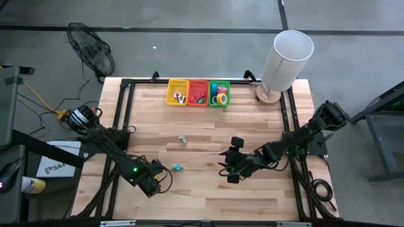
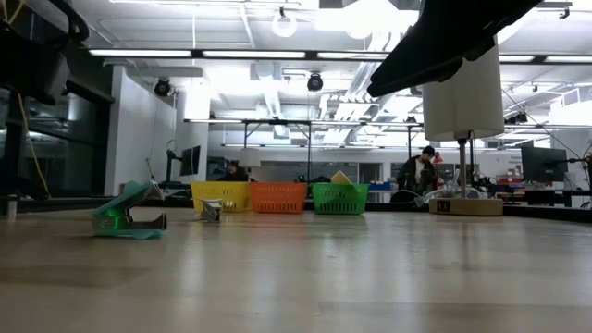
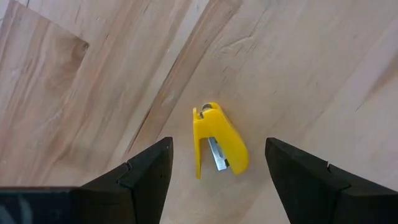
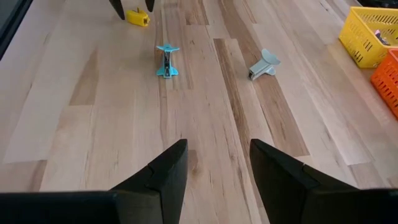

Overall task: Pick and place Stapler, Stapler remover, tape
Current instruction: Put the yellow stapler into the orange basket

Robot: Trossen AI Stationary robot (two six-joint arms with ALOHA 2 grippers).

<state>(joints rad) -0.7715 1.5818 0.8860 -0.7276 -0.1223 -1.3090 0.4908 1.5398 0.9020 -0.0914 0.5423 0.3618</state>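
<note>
My left gripper should next take hold of the yellow stapler by its open jaw end [image 3: 219, 155], and then I will put the stapler into the orange basket.
A small yellow stapler [image 3: 219, 140] lies flat on the wooden table. My left gripper [image 3: 217, 180] points down over it, open, with one finger on each side and a gap to both. In the high view my left gripper [image 1: 150, 184] hides the stapler, near the table's front left. A teal staple remover [image 1: 178, 167] and a pale grey one [image 1: 184, 139] rest on the table, untouched. My right gripper [image 4: 217, 168] hangs open and empty at the centre right [image 1: 230, 169]. Tape rolls [image 1: 221, 96] sit in the green basket.
Yellow [image 1: 178, 93], orange [image 1: 198, 93] and green [image 1: 219, 84] baskets stand in a row at the far edge. A white cylinder on a round wooden base [image 1: 284, 60] stands at the far right corner. Black frame rails [image 1: 120, 120] run along both table sides.
</note>
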